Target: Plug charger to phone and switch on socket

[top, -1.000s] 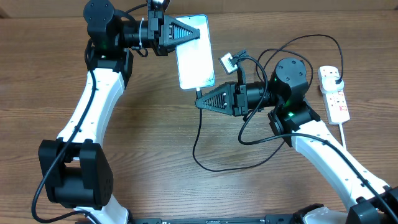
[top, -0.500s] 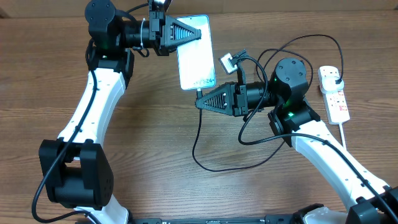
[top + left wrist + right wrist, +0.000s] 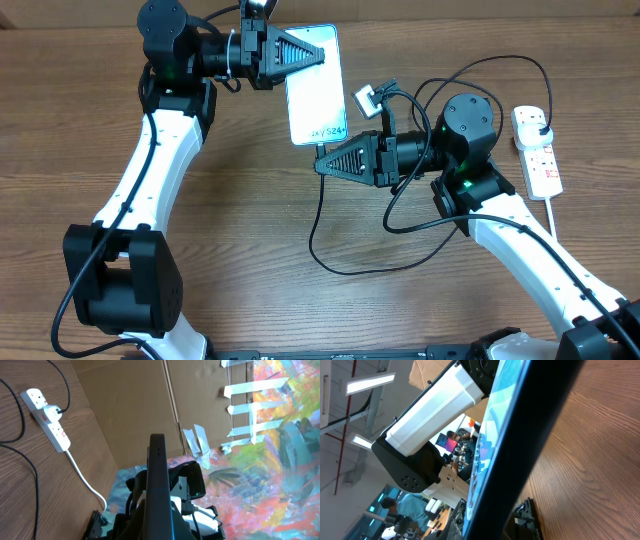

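The black cable's connector sits flush against the phone's near end and would rest there if released, so it is now time to open my right gripper.
The phone (image 3: 314, 88) is held off the table, screen up, with "S24" showing at its near end. My left gripper (image 3: 320, 52) is shut on its far left edge; in the left wrist view the phone's black edge (image 3: 158, 480) rises from between the fingers. My right gripper (image 3: 321, 164) sits just below the phone's near end, shut on the tip of the charger's black cable (image 3: 316, 235). In the right wrist view the phone's edge (image 3: 520, 445) fills the frame and hides the tip. The socket (image 3: 537, 150) lies at the far right, and it also shows in the left wrist view (image 3: 48, 421).
The black cable loops on the wood between the arms and runs up and round to a white plug (image 3: 541, 124) seated in the socket. The socket's white cord (image 3: 553, 215) trails toward the front right. A cardboard wall (image 3: 140, 405) stands behind the table.
The left gripper has turned the phone slightly, so the words near its lower end now show more fully. Both arms have barely moved.
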Robot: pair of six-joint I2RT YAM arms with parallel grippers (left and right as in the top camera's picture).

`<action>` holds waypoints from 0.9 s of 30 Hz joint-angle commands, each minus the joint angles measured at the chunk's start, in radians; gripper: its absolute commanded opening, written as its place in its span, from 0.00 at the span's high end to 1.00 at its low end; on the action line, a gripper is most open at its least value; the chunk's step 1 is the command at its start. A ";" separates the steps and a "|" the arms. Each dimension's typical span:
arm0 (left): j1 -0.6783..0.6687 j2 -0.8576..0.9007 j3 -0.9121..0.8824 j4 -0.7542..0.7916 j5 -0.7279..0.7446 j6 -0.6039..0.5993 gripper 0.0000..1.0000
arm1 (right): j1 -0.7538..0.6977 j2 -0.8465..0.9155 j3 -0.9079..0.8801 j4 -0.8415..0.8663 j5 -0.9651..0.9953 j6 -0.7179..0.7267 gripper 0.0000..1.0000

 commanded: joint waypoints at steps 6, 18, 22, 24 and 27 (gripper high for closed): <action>-0.034 -0.005 0.012 0.008 0.085 0.020 0.96 | -0.017 0.002 0.003 0.016 0.118 -0.004 0.96; -0.036 -0.005 0.012 0.008 0.085 0.020 0.96 | -0.017 0.008 0.004 0.027 0.117 -0.003 0.96; -0.035 -0.005 0.012 0.008 0.085 0.020 0.96 | -0.017 0.008 0.004 0.021 0.109 -0.002 0.95; -0.030 -0.005 0.012 0.008 0.085 0.020 0.96 | -0.017 0.008 0.004 0.005 0.105 0.000 0.87; -0.015 -0.005 0.012 0.008 0.085 0.020 0.96 | -0.017 0.008 0.004 -0.017 0.090 0.000 0.82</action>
